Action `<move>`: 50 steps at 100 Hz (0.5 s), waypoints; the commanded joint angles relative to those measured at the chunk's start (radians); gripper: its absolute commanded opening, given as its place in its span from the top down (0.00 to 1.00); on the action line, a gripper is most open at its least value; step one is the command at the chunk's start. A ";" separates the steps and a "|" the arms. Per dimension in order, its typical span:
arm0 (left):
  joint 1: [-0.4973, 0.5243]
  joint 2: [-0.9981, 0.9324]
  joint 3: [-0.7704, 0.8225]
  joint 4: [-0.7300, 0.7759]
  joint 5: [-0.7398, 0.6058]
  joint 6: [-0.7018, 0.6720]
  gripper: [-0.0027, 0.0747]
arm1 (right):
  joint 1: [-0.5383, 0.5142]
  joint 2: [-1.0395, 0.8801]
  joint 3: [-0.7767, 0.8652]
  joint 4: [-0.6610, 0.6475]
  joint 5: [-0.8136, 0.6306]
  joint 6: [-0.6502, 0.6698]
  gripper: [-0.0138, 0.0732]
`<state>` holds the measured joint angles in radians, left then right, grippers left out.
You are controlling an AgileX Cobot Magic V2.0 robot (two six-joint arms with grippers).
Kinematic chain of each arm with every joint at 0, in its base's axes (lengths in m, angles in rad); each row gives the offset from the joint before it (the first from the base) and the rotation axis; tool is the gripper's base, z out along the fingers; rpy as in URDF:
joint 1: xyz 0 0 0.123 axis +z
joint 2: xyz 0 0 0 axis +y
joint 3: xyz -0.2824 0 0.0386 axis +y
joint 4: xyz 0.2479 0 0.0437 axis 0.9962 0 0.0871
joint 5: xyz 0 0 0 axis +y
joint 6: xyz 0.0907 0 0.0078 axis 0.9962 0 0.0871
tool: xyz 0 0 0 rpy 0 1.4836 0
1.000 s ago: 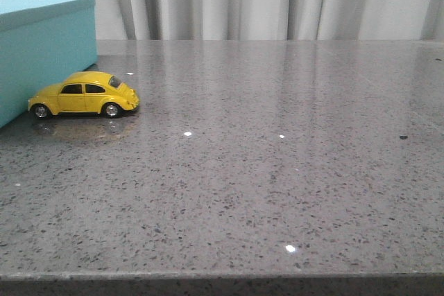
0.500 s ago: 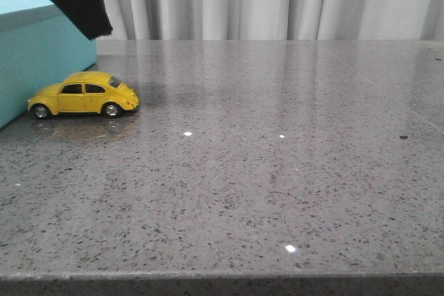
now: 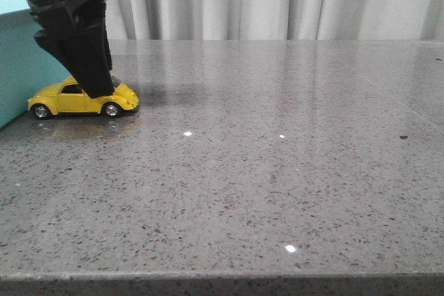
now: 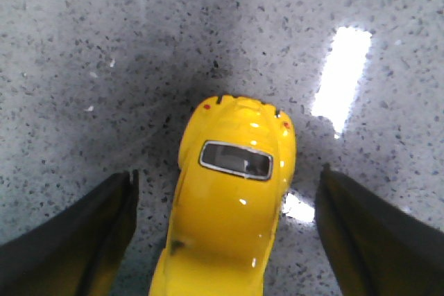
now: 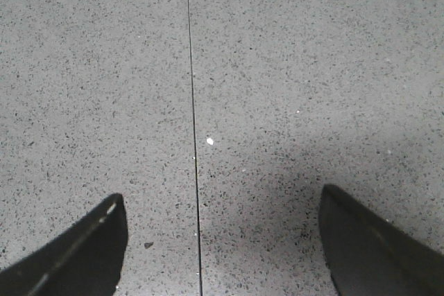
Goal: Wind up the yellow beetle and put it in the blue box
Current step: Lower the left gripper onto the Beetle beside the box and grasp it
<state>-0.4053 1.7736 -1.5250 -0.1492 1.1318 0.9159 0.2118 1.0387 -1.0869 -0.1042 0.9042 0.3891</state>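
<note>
My left gripper's fingers reach down beside the yellow beetle's body [image 3: 75, 104], so it is time for my left gripper to close on the beetle.
The yellow beetle [image 3: 61, 99] stands on the grey table at the far left, right beside the blue box [image 3: 17, 67]. My left gripper [image 3: 97, 89] has come down over the car's roof and hides its middle. In the left wrist view the beetle [image 4: 232, 213] lies between the two fingers, with a gap of table on each side, and the left gripper [image 4: 226, 173] is open. My right gripper [image 5: 222, 194] is open and empty over bare table; it does not show in the front view.
Grey speckled stone table [image 3: 277, 171], its front edge [image 3: 222, 276] near the bottom of the front view. White curtain [image 3: 277, 1] behind. A thin dark seam [image 5: 193, 102] runs across the table under the right gripper.
My left gripper came in from the top left and descended over the beetle. The beetle and the box have not moved.
</note>
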 commanded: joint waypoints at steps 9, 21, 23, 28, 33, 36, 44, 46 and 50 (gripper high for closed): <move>-0.008 -0.036 -0.035 -0.014 -0.032 0.001 0.30 | 0.000 -0.020 -0.026 -0.010 -0.057 -0.008 0.19; -0.008 -0.029 -0.035 -0.014 -0.011 -0.003 0.35 | 0.000 -0.020 -0.026 -0.010 -0.060 -0.008 0.19; -0.008 -0.027 -0.035 -0.014 -0.005 -0.003 0.37 | 0.000 -0.020 -0.026 -0.010 -0.060 -0.008 0.19; -0.008 -0.020 -0.035 -0.014 0.005 -0.003 0.42 | 0.000 -0.020 -0.026 -0.010 -0.061 -0.008 0.19; -0.008 -0.012 -0.035 -0.014 0.009 -0.003 0.48 | 0.000 -0.020 -0.026 -0.010 -0.061 -0.008 0.19; -0.008 -0.008 -0.035 -0.014 0.014 -0.003 0.52 | 0.000 -0.020 -0.026 -0.010 -0.060 -0.008 0.19; -0.008 0.000 -0.035 -0.014 0.016 -0.003 0.62 | 0.000 -0.020 -0.026 -0.010 -0.060 -0.008 0.19; -0.008 0.000 -0.035 -0.014 0.016 -0.003 0.64 | 0.000 -0.020 -0.026 -0.010 -0.060 -0.008 0.19; -0.008 0.000 -0.035 -0.014 0.017 -0.003 0.68 | 0.000 -0.020 -0.026 -0.010 -0.060 -0.008 0.19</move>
<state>-0.4053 1.8078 -1.5314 -0.1476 1.1526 0.9159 0.2118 1.0387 -1.0869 -0.1042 0.9042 0.3891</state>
